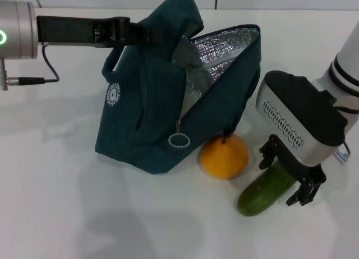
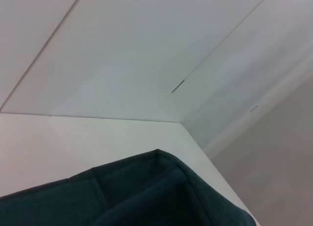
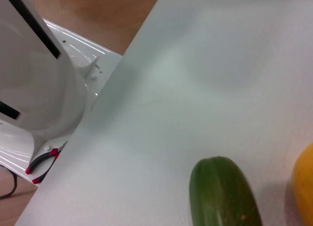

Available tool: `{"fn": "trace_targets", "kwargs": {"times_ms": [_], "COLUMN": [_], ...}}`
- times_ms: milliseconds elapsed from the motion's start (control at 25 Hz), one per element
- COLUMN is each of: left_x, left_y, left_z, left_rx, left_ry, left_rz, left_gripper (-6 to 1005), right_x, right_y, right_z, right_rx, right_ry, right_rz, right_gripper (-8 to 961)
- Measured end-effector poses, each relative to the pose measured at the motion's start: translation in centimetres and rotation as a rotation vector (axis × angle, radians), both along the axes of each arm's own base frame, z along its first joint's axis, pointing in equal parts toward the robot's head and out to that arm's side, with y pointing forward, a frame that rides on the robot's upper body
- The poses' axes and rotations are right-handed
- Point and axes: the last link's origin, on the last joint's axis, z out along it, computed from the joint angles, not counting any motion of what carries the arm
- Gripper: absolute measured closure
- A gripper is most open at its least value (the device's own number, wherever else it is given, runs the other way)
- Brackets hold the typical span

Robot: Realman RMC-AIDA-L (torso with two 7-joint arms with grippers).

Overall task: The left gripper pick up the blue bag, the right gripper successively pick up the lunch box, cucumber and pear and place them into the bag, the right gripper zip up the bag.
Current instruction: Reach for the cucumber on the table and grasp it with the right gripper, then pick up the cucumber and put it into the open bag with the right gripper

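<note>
My right gripper's fingers are down at both sides of the cucumber [image 1: 266, 190]. My right gripper should close on the cucumber now.
The blue bag [image 1: 151, 119] stands on the white table with its mouth open and the silver lining showing. Its top rim is held up by my left gripper [image 1: 133, 32], which is shut on it; the bag's fabric [image 2: 146, 196] fills the left wrist view's lower part. The pear [image 1: 224, 156] rests against the bag's front, beside the ring zip pull [image 1: 179, 140]. The cucumber [image 1: 266, 190] lies on the table right of the pear. My right gripper [image 1: 287, 176] is open, its fingers straddling the cucumber's far end. The right wrist view shows the cucumber [image 3: 222, 194] and the pear's edge [image 3: 304, 182].
The white table [image 1: 67, 203] stretches bare to the left and front of the bag. Past the table's edge in the right wrist view are the robot's white base [image 3: 44, 89] and red-handled pliers [image 3: 44, 160] on it.
</note>
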Motion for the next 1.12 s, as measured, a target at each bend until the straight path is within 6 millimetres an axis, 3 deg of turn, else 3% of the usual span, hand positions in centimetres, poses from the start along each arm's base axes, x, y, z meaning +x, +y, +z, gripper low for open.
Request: {"fn": "trace_targets", "kwargs": {"times_ms": [160, 400, 840, 1120], "left_x": [0.0, 0.1, -0.1, -0.3], "left_y": [0.0, 0.0, 0.0, -0.1], "left_z": [0.0, 0.0, -0.2, 0.0], "left_rx": [0.001, 0.001, -0.006, 0.0], "left_ry": [0.0, 0.0, -0.003, -0.004], "left_rz": [-0.001, -0.004, 0.002, 0.0], "left_gripper": [949, 949, 949, 949], "right_x": [0.0, 0.2, 0.1, -0.5], "right_y": [0.0, -0.1, 0.2, 0.3], "right_z": [-0.1, -0.4, -0.4, 1.1], "right_rx": [0.001, 0.002, 0.029, 0.049], "right_ry": [0.005, -0.01, -0.02, -0.018], "right_rz": [-0.001, -0.001, -0.014, -0.041], "right_gripper": [148, 322, 383, 382]}}
